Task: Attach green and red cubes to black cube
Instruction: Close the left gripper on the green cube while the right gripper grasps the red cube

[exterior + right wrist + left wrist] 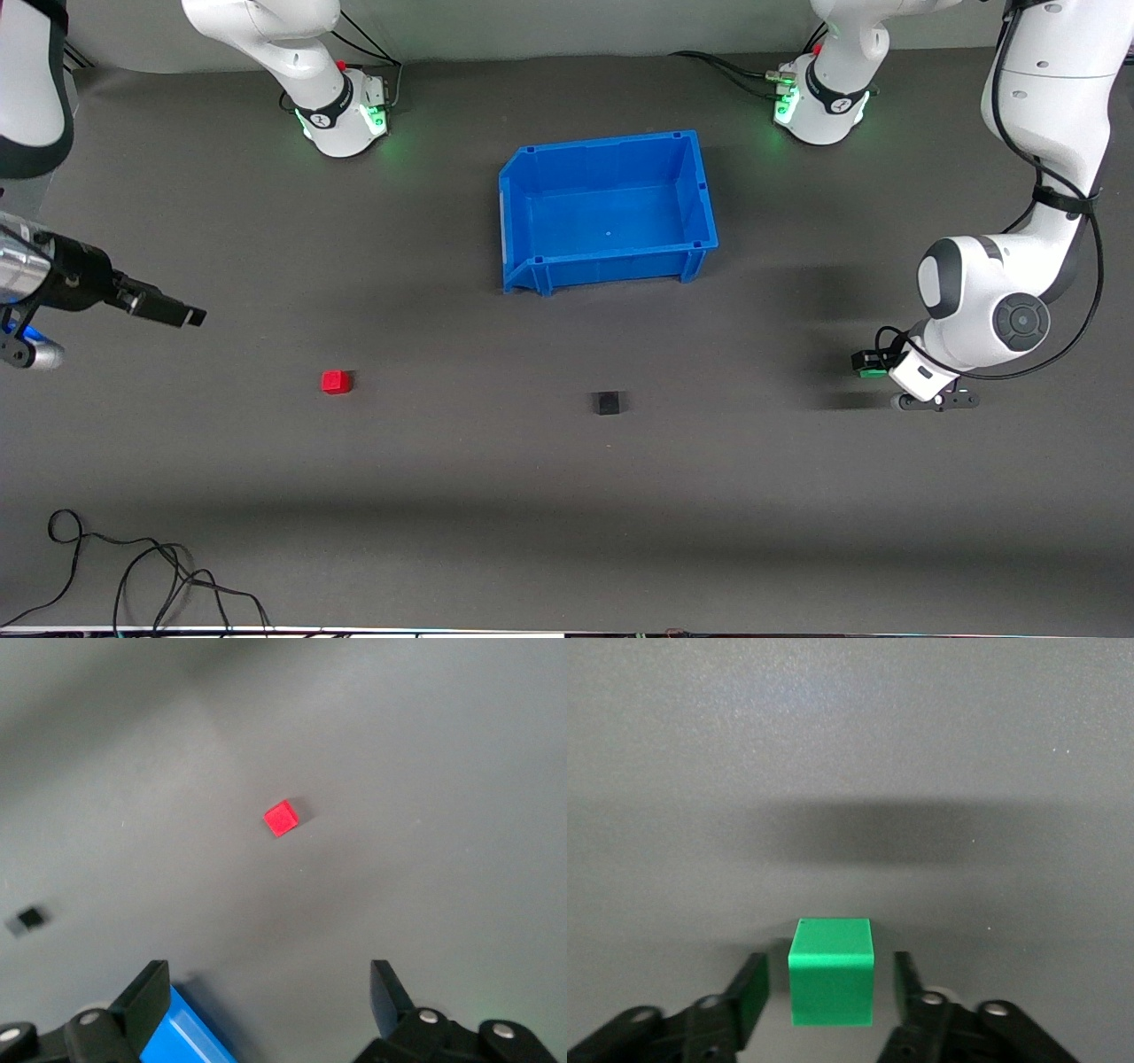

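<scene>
The red cube [336, 382] needs to be grabbed next by two opposite sides with my right gripper, so that it can be attached to the black cube [607, 404].
The green cube [831, 974] rests on the table between the fingers of my left gripper [830, 988], with a gap on each side; the jaws are open around it. In the front view this gripper [873, 363] is low at the left arm's end of the table, with a bit of the green cube [873, 373] showing. The black cube [607, 404] sits mid-table and also shows in the right wrist view [29, 919]. The red cube [336, 382] lies toward the right arm's end and shows in the right wrist view [282, 818]. My right gripper [190, 315] hangs open and empty in the air [266, 992].
An empty blue bin [602, 146] stands farther from the front camera than the black cube; its corner shows in the right wrist view [199, 1036]. Loose black cables [133, 576] lie at the table's near edge toward the right arm's end.
</scene>
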